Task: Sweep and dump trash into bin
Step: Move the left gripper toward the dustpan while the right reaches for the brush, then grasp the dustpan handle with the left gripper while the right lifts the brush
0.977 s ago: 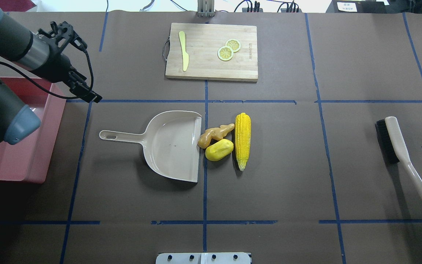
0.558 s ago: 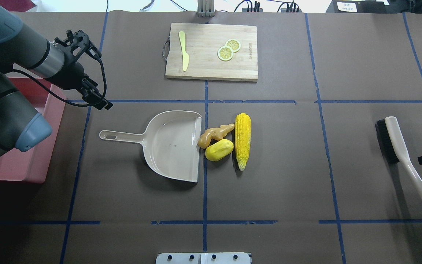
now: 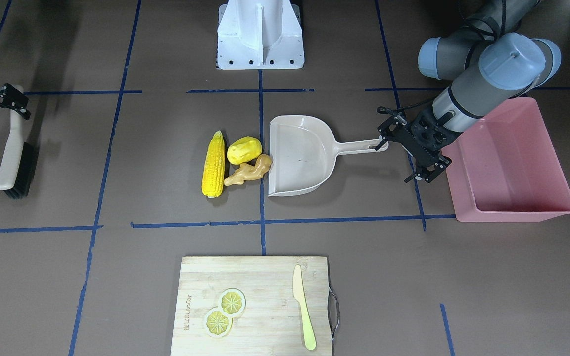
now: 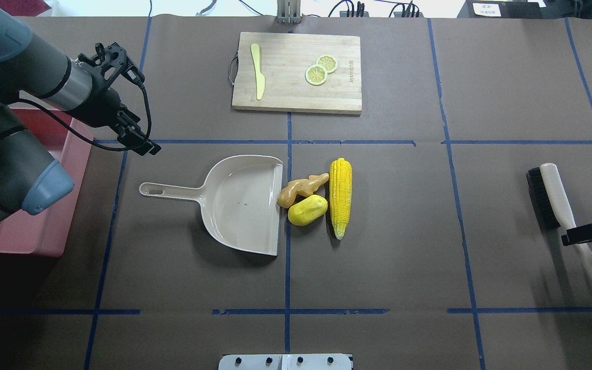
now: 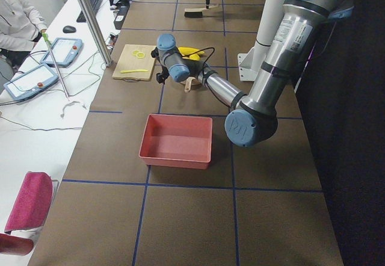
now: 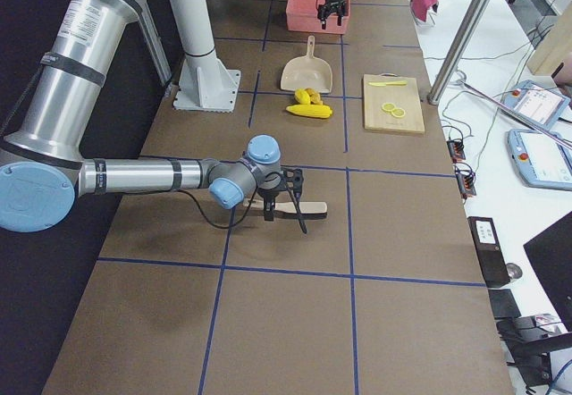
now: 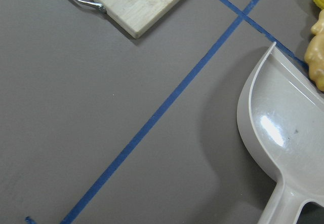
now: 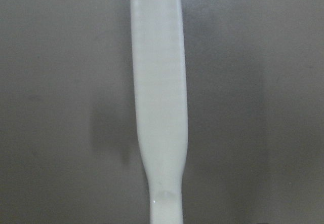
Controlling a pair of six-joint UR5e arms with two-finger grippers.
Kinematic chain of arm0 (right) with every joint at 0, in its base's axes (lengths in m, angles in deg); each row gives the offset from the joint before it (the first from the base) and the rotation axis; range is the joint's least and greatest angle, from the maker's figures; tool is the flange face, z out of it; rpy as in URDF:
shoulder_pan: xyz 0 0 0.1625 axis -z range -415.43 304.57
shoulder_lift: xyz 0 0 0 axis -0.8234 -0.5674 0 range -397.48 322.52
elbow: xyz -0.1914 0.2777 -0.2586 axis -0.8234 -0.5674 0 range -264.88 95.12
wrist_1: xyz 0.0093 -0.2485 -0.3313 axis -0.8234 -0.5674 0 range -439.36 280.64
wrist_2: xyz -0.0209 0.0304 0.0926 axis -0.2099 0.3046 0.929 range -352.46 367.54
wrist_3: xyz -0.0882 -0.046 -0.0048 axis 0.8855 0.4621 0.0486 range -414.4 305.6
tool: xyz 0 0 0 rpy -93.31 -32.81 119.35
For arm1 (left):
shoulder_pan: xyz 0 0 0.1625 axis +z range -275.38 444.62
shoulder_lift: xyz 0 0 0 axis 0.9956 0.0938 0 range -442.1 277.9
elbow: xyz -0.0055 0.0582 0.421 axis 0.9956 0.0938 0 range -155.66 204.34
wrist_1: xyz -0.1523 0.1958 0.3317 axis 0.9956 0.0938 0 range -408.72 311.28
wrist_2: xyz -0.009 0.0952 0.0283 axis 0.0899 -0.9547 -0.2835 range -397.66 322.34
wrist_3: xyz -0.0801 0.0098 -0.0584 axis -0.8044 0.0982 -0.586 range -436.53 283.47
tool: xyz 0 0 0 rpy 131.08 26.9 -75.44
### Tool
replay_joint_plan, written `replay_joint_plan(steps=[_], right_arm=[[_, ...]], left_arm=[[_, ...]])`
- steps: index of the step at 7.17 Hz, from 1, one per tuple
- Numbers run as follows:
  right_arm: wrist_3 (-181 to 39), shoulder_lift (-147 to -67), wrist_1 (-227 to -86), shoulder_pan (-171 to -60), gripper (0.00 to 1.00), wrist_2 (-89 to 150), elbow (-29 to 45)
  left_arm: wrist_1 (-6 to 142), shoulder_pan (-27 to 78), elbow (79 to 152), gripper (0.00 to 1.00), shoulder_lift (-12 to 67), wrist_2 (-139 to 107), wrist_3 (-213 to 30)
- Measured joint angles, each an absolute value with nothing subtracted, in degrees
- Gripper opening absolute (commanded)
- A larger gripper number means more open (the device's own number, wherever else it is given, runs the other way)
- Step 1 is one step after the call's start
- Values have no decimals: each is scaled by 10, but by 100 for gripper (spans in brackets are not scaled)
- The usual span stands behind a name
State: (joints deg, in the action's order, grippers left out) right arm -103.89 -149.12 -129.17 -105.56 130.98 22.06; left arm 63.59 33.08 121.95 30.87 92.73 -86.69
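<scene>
Next, my right gripper grabs the brush by its white handle (image 3: 17,124) to sweep the trash into the dustpan (image 3: 298,155).
The trash lies in a cluster at the open lip of the beige dustpan (image 4: 239,205): a yellow corn cob (image 4: 340,195), a lumpy yellow potato piece (image 4: 307,209) and a tan ginger root (image 4: 301,189). The pink bin (image 3: 512,215) stands on my left side and holds nothing. My left gripper (image 3: 398,159) hangs open between the bin and the end of the dustpan handle, holding nothing. Far to my right lies the brush (image 4: 553,195). My right gripper (image 4: 584,239) is open over its handle, and the back of the brush's head runs down the middle of the right wrist view.
A wooden cutting board (image 4: 296,72) at the far middle carries a yellow-green knife (image 4: 258,77) and two lemon slices (image 4: 320,69). Blue tape lines cross the brown table cover. The robot's white base (image 3: 260,34) stands at the near edge.
My left gripper has swung right, away from the bin and towards the dustpan handle. My right gripper has come in from the table's right edge to above the brush handle.
</scene>
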Motion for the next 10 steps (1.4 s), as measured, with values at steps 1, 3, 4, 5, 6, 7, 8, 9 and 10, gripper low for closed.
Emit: replay_joint_plan(steps=[1, 3, 4, 5, 6, 7, 8, 9, 10], right_arm=[[-1042, -1488, -1289, -1041, 57, 1306, 214], [-1044, -1478, -1287, -1029, 8, 1302, 204], [-1044, -1478, -1287, -1029, 1, 1301, 204], [-1043, -1480, -1286, -1030, 0, 1301, 207], [-1042, -1484, -1286, -1031, 0, 1301, 220], [-1042, -1489, -1289, -1032, 0, 1301, 242], [-1042, -1485, -1295, -1030, 0, 1303, 266], [-1043, -1471, -1305, -1026, 0, 1304, 286], [-1046, -1451, -1321, -1019, 0, 1303, 301]], left_arm=[[636, 331, 1220, 100, 308, 928, -867], [637, 332, 1220, 100, 307, 927, -865], [637, 332, 1220, 100, 307, 927, -865], [638, 333, 1220, 100, 306, 927, -865], [638, 334, 1220, 100, 306, 927, -864], [642, 336, 1220, 100, 306, 927, -853], [649, 337, 1221, 100, 304, 927, -814], [652, 340, 1220, 100, 303, 927, -744], [652, 345, 1218, 100, 303, 927, -665]])
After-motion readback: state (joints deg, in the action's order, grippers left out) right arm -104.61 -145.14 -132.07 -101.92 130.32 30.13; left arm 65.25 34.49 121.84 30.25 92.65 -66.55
